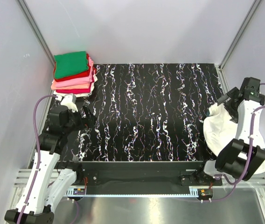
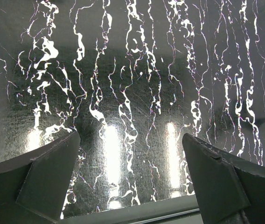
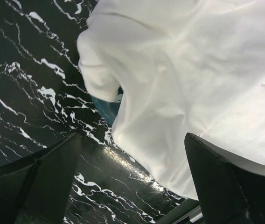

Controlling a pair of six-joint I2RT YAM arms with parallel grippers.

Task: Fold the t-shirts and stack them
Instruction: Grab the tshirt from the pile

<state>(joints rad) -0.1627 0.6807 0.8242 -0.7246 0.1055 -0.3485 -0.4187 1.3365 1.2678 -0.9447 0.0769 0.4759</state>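
My right gripper should next pinch the crumpled white t-shirt (image 1: 220, 128) by its table-side edge, so the rest can spread for folding.
A stack of folded t-shirts (image 1: 74, 72) sits at the table's back left corner: green on top, then red, pink and white. A crumpled white t-shirt (image 1: 220, 128) lies over the table's right edge; in the right wrist view (image 3: 193, 84) it fills the upper right and drapes over a blue tub. My right gripper (image 1: 222, 103) hovers open just above this shirt's left edge, holding nothing. My left gripper (image 1: 87, 119) is open and empty over bare tabletop at the left, below the stack.
The table (image 1: 151, 112) is black marble with white veins. A sliver of the blue tub (image 3: 108, 108) shows under the white shirt. Grey walls and metal posts close the back and sides. A metal rail (image 1: 137, 192) runs along the near edge.
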